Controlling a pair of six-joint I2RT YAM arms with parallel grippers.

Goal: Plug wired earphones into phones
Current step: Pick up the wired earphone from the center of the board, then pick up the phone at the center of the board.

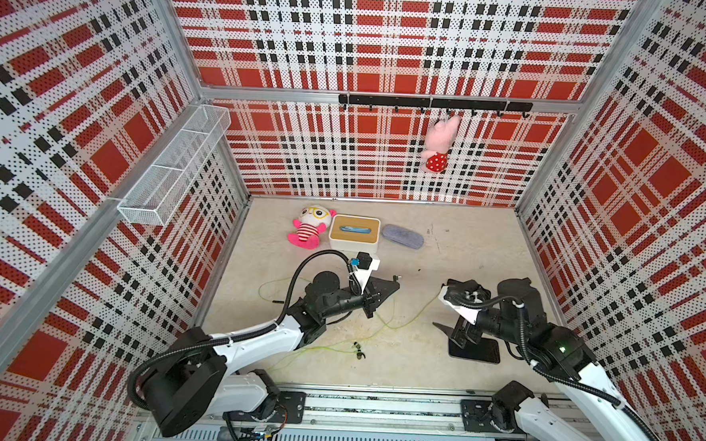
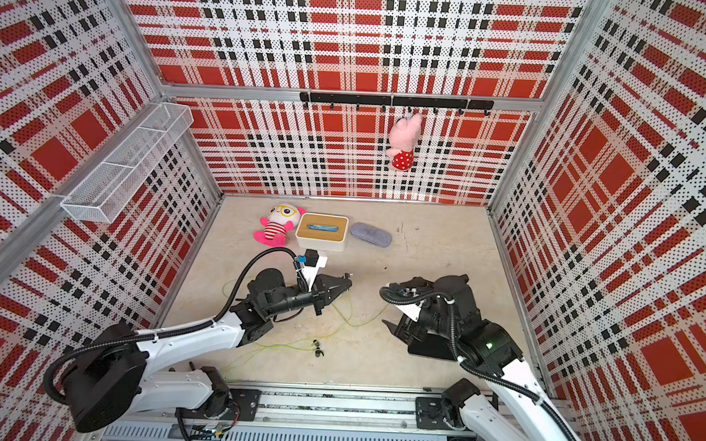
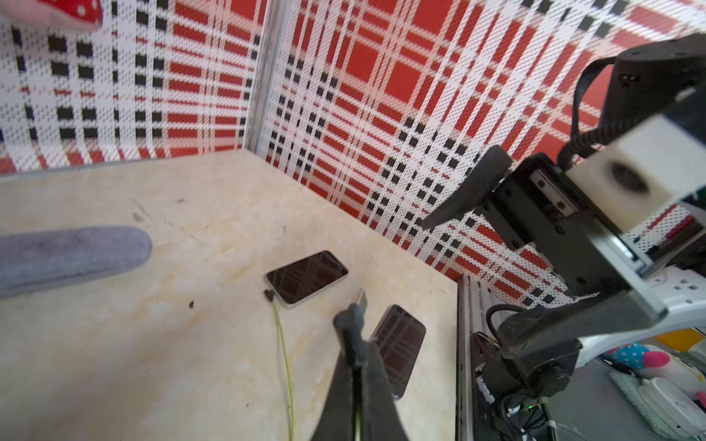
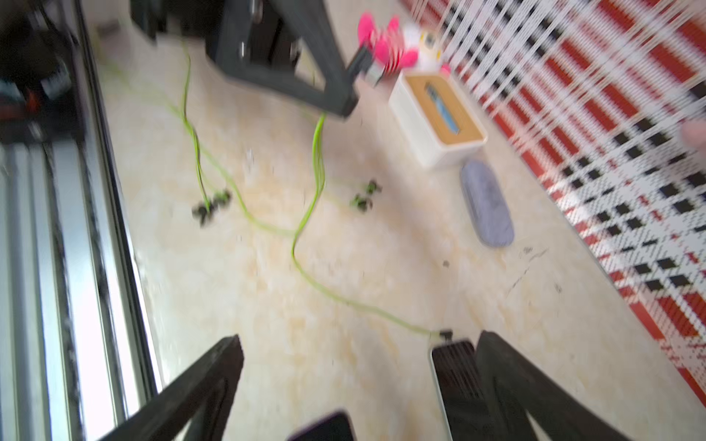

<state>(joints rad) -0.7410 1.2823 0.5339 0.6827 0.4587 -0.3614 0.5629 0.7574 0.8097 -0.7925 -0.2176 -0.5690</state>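
Observation:
My right gripper should grab the nearer phone's long side edges next, leaving its short end free for the plug.
My left gripper (image 3: 353, 334) is shut on a black plug (image 3: 350, 319) of the wired earphones, and its yellow-green cable runs back between the fingers. In both top views this gripper (image 1: 393, 284) hovers above the table's middle. Two black phones lie below it: the farther phone (image 3: 306, 277) has a plug (image 3: 269, 294) at its edge with a cable (image 3: 284, 351) trailing off, and the nearer phone (image 3: 399, 345) is partly behind my fingers. My right gripper (image 4: 359, 355) stands open over these phones (image 4: 454, 378), holding nothing. Earbuds (image 1: 359, 350) lie loose on the table.
At the back stand a white box with a wooden lid (image 1: 354, 233), a grey oval case (image 1: 402, 236) and a pink plush toy (image 1: 309, 227). Another plush (image 1: 440, 145) hangs from the hook rail. A wire basket (image 1: 176, 162) sits on the left wall. Loose cable (image 1: 412, 316) crosses the middle.

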